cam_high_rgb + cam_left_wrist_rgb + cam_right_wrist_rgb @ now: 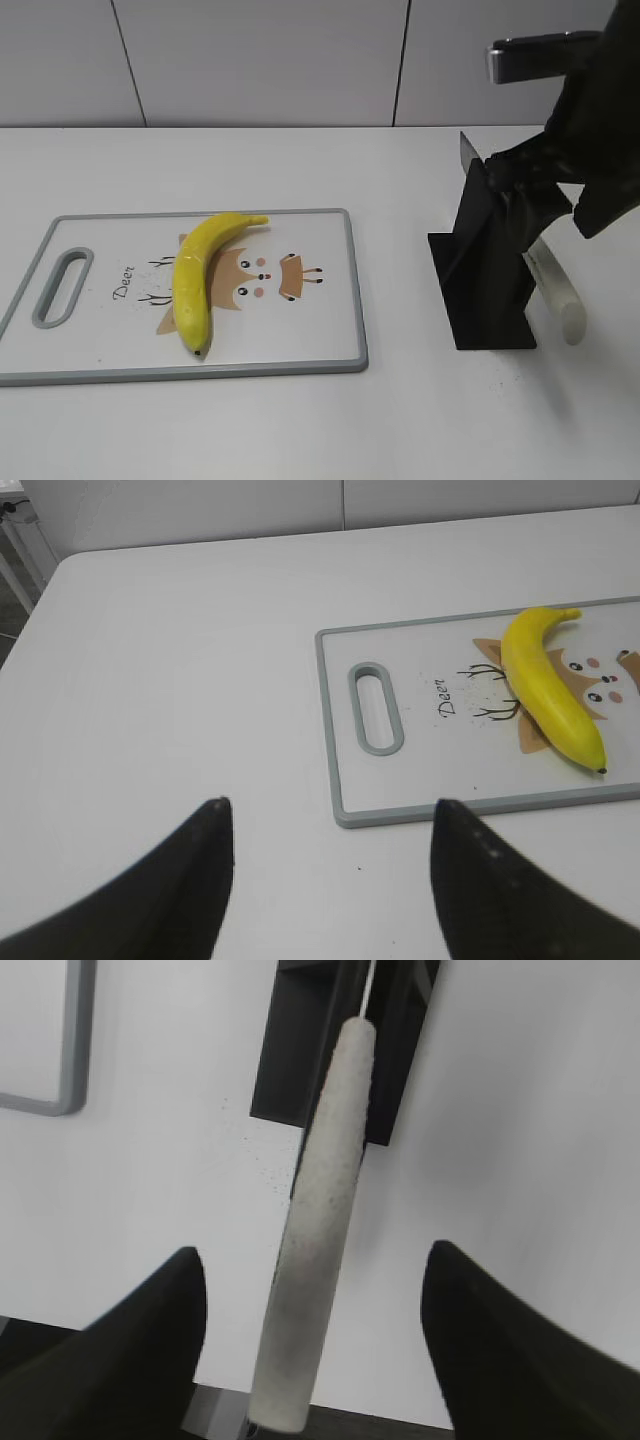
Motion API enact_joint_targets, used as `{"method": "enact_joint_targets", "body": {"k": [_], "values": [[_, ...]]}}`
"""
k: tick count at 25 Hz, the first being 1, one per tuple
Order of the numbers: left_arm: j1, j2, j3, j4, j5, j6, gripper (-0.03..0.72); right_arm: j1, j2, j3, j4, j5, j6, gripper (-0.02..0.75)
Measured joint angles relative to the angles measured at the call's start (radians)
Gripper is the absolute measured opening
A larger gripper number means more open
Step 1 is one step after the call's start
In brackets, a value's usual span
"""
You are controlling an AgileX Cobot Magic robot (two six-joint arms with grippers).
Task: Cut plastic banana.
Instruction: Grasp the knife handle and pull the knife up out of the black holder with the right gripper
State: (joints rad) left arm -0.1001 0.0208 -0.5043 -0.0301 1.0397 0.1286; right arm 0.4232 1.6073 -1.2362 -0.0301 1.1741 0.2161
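Note:
My right gripper next needs to grab the knife by its pale handle (554, 288) to cut the banana, since the knife's bare blade tip (468, 151) sticks up behind the holder.
The plastic banana (196, 278) is glossy yellow and whole. It lies on the white cutting board (100, 375) over the deer picture, with its dark tip toward the front edge. It also shows in the left wrist view (550, 690). My left gripper (332, 805) is open and empty over bare table, just off the board's handle-end corner (340, 815). A knife with a white handle (320, 1200) stands slanted in a black holder (490, 290). My right gripper (315, 1252) is open, its fingers on either side of the handle and not touching it.
The board has a grey rim and a handle slot (62, 287) at its left end. The knife's blade tip (468, 150) sticks up behind the holder. The table is white, with a wall behind it.

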Motion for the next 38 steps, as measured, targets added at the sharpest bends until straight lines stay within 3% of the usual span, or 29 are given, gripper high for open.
{"method": "enact_joint_targets", "body": {"k": [11, 19, 21, 26, 38], "values": [[0.000, 0.000, 0.000, 0.000, 0.000, 0.000, 0.593, 0.000, 0.140, -0.001, -0.026, -0.001, 0.022, 0.524], [0.000, 0.000, 0.000, 0.000, 0.000, 0.000, 0.593, 0.000, 0.177, -0.001, -0.026, -0.001, 0.033, 0.432], [0.000, 0.000, 0.000, 0.000, 0.000, 0.000, 0.593, 0.000, 0.178, -0.001, -0.026, -0.001, 0.036, 0.398], [0.000, 0.000, 0.000, 0.000, 0.000, 0.000, 0.592, 0.002, 0.178, -0.001, -0.017, 0.002, 0.050, 0.209], [0.000, 0.000, 0.000, 0.000, 0.000, 0.000, 0.591, 0.002, 0.178, -0.022, -0.002, 0.011, 0.057, 0.209]]}}
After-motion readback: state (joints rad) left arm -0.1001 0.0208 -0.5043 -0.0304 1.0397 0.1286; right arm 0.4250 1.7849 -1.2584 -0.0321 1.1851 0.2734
